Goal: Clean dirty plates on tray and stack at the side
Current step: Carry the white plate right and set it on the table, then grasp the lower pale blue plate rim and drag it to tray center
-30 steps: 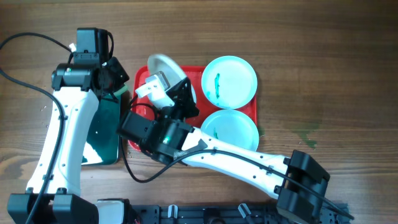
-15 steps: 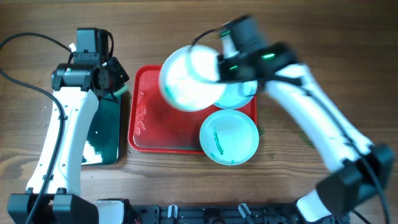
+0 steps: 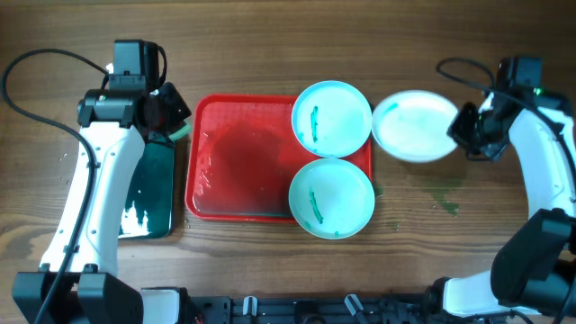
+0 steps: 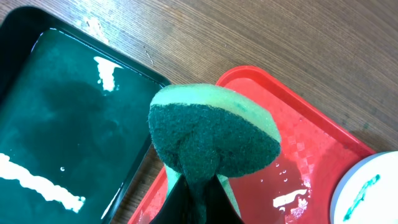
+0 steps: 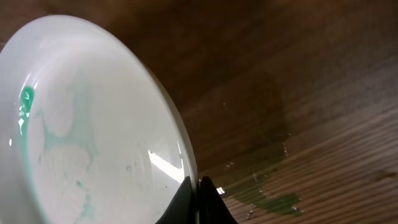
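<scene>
The white plate (image 3: 414,126) hangs tilted above the wood and would fall onto it if I opened now, so my right gripper needs to lower the plate to the wood before letting go.
The red tray (image 3: 236,166) lies mid-table, wet. Two turquoise plates with teal smears rest on its right side: one at the back (image 3: 331,117), one at the front (image 3: 331,198). My right gripper (image 3: 461,133) is shut on the rim of the white plate (image 3: 414,126) and holds it over the wood right of the tray; in the right wrist view the plate (image 5: 93,137) shows faint green streaks. My left gripper (image 3: 171,115) is shut on a green sponge (image 4: 211,134) above the tray's back left corner (image 4: 249,78).
A black tray with green liquid (image 3: 148,193) lies left of the red tray, also in the left wrist view (image 4: 68,118). A green wet smear (image 3: 443,198) marks the wood at the right. Cables run at the far corners.
My right arm swung from the tray's left side across to the right, carrying the white plate off the tray to the wood beside it. The left arm stayed put.
</scene>
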Robot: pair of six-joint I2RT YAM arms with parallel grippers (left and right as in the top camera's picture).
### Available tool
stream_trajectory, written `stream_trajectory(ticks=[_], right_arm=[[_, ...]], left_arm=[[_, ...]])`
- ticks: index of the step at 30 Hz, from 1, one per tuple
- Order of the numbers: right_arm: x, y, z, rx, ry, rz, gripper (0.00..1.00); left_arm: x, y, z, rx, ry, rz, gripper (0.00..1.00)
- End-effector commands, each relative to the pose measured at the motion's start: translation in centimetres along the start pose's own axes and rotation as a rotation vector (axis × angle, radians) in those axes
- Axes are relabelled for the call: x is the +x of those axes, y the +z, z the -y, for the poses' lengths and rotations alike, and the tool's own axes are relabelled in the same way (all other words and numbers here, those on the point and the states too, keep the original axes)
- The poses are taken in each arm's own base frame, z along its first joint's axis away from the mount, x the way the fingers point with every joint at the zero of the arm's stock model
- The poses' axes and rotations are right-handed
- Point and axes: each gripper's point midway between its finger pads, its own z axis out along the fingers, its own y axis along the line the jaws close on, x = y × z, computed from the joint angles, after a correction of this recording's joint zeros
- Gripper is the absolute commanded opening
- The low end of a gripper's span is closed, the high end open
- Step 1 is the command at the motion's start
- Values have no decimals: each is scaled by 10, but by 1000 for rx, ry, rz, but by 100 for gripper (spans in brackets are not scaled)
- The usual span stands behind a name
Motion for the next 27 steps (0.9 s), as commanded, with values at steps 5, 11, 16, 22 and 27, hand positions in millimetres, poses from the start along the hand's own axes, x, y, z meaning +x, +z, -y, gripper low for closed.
stream_trajectory(ticks=[5, 11, 16, 22, 27], right_arm=[[34, 42, 62, 249, 154, -11, 4], [21, 26, 15, 16, -37, -43, 58], [45, -27, -70, -315, -305, -106, 58], [128, 0, -86, -184, -394, -291, 49], [174, 33, -73, -45, -417, -330, 44]], left_arm=[[0, 2, -1, 4, -16, -10, 4], [0, 2, -1, 4, -15, -10, 4], [0, 2, -1, 4, -16, -9, 4], [0, 2, -1, 4, -16, -9, 4], [0, 2, -1, 4, -15, -10, 4]])
